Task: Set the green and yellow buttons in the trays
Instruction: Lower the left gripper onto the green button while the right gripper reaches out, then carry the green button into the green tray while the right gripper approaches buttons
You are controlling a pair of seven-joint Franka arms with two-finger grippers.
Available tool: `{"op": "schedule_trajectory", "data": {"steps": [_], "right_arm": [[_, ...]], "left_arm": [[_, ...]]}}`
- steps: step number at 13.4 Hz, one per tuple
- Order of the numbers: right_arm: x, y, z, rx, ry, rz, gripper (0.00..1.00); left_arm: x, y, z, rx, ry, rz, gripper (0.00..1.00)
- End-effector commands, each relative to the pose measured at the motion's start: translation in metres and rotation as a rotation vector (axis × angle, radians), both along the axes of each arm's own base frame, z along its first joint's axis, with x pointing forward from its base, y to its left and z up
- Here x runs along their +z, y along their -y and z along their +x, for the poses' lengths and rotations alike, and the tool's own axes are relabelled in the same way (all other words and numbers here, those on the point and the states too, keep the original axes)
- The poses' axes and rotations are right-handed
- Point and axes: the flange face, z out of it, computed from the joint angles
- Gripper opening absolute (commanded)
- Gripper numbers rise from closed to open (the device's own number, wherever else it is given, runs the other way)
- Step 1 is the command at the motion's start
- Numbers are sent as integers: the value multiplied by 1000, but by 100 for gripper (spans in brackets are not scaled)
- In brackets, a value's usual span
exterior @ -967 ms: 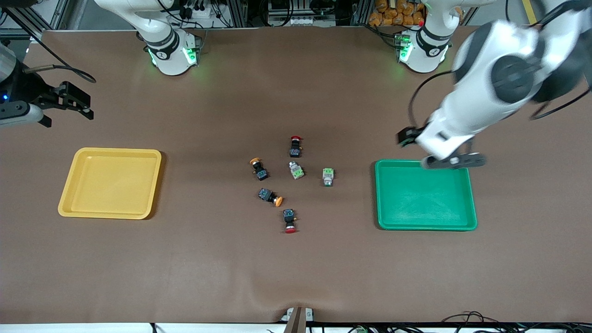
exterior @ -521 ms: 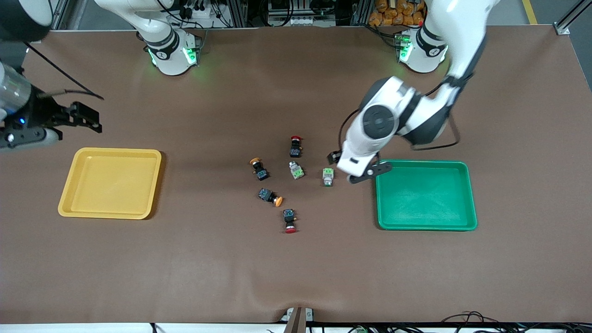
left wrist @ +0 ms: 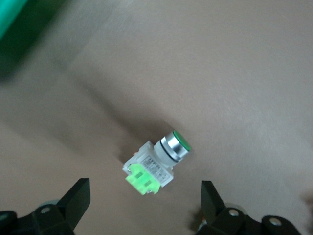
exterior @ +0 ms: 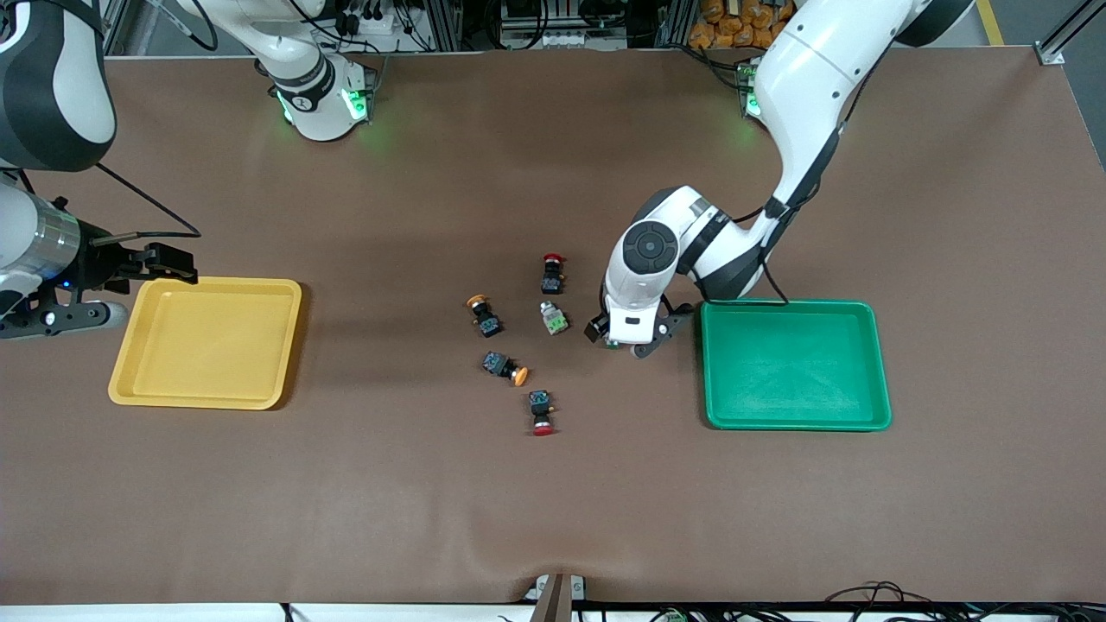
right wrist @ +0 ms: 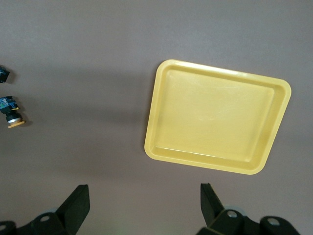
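My left gripper's fingers stop short of the green button's white body [left wrist: 154, 164], so it should first move down about 4 cm toward the button's body and then close on it.
My left gripper [exterior: 624, 337] hangs open just over one green button [left wrist: 155, 164], a whitish-grey switch with a light-green block that lies on its side. The button sits below the open fingertips [left wrist: 80, 196], untouched, and the arm hides it in the front view. A second green button [exterior: 554, 319] lies beside it. Two yellow buttons [exterior: 484, 315] [exterior: 505, 367] lie toward the right arm's end. The green tray [exterior: 795, 363] and the yellow tray [exterior: 207, 341] hold nothing. My right gripper [exterior: 130, 289] is open over the table at the yellow tray's [right wrist: 217, 122] outer edge.
Two red-capped black switches lie in the cluster, one [exterior: 552, 272] farther from the front camera and one [exterior: 541, 413] nearer. One yellow button [right wrist: 11, 120] shows at the edge of the right wrist view. Brown mat covers the table.
The left arm swung from the green tray's corner across to the green button and came down over it. The right gripper drifted toward the yellow tray. Both stayed open.
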Motion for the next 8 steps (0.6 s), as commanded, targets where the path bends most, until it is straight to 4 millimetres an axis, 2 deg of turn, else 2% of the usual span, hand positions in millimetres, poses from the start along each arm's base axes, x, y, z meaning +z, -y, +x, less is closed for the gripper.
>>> {"op": "schedule_trajectory", "data": {"steps": [1, 5, 8], "right_arm": [[16, -9, 11, 3, 45, -12, 100], [6, -24, 20, -19, 61, 48, 100], [-19, -62, 30, -43, 44, 61, 100]], "left_arm": [[-7, 7, 3, 163, 24, 9, 100], [-18, 5, 1, 378, 24, 35, 100], [-32, 3, -1, 472, 21, 61, 100]]}}
